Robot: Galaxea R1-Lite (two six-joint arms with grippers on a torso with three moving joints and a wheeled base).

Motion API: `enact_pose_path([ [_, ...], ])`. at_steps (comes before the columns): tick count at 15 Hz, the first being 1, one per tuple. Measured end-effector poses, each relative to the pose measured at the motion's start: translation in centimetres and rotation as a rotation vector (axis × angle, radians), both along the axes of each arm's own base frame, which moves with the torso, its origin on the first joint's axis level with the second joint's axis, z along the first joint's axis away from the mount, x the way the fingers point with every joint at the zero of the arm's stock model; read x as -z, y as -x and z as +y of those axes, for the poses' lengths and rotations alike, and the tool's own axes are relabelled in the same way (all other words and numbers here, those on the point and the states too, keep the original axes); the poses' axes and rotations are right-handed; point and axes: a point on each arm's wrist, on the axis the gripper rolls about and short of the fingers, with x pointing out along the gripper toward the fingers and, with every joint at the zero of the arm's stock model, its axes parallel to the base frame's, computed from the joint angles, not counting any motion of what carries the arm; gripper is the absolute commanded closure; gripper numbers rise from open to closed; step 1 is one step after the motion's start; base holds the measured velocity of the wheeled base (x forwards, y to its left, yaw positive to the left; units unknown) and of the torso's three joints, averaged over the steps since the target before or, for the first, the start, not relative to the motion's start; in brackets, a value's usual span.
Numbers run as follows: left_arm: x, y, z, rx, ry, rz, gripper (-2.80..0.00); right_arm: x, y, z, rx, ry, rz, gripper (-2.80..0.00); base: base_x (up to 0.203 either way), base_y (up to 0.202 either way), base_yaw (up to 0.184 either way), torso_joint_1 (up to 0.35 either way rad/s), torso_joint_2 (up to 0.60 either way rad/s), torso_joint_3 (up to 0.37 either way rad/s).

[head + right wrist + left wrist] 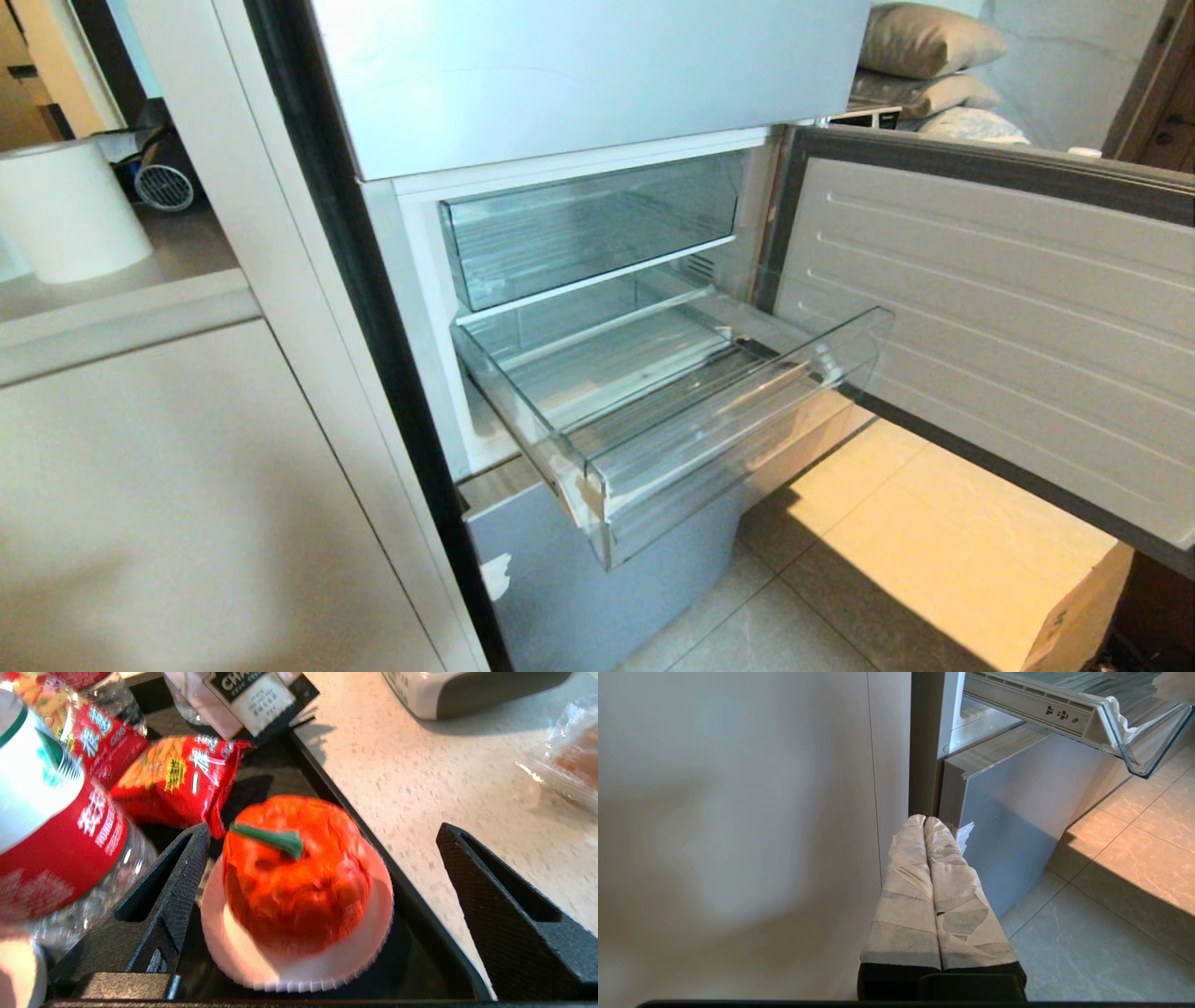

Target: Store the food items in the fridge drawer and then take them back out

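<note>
My right gripper would miss the orange-red fruit [294,877] if it closed now, since its fingers stop above it, so it needs to move about 3 cm across, toward the fruit, and lower about 2 cm before closing.
The fridge drawer [747,425] stands pulled out of the fridge with nothing on its ribbed floor; its corner also shows in the left wrist view [1134,742]. An orange-red round fruit [294,877] with a green stem sits on a white fluted paper liner [327,966] in a black tray [420,891]. My right gripper [323,828] is open, its black fingers [173,882] above the fruit and apart from it. The second food item is out of view. My left gripper [924,821] is shut and empty, low beside the cabinet. Neither arm appears in the head view.
Above the drawer is a taller clear bin [588,224]. The fridge door [1008,317] hangs open to the right over a cardboard box [1074,607]. Red snack packets [177,779] and a red-labelled bottle [56,826] crowd the tray. A speckled white counter [420,765] lies beside it.
</note>
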Motion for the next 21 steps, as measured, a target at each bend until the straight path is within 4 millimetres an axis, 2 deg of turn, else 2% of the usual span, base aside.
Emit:
enact_pose_path([
  [4,0.0,0.0,0.0,0.0,0.0,0.0,0.0,0.4,-1.5,-0.5,-0.035,0.003,-0.004,-2.8,0.0,0.0,0.0,0.0,0.0,0.0],
  [12,0.0,0.0,0.0,-0.001,0.0,0.0,0.0,1.3,-2.2,-0.6,-0.052,-0.015,-0.002,-2.8,0.0,0.0,0.0,0.0,0.0,0.0],
  [13,0.0,0.0,0.0,0.0,0.0,0.0,0.0,1.4,-2.2,-0.7,-0.053,-0.018,-0.001,0.0,0.0,0.0,0.0,0.0,0.0,0.0],
  [19,0.0,0.0,0.0,0.0,0.0,0.0,0.0,1.9,-2.1,-0.6,-0.054,-0.032,0.002,0.0,0.0,0.0,0.0,0.0,0.0,0.0],
  [21,0.0,0.0,0.0,-0.001,0.0,0.0,0.0,1.2,-1.8,-0.4,-0.045,-0.029,0.003,0.0,0.0,0.0,0.0,0.0,0.0,0.0],
])
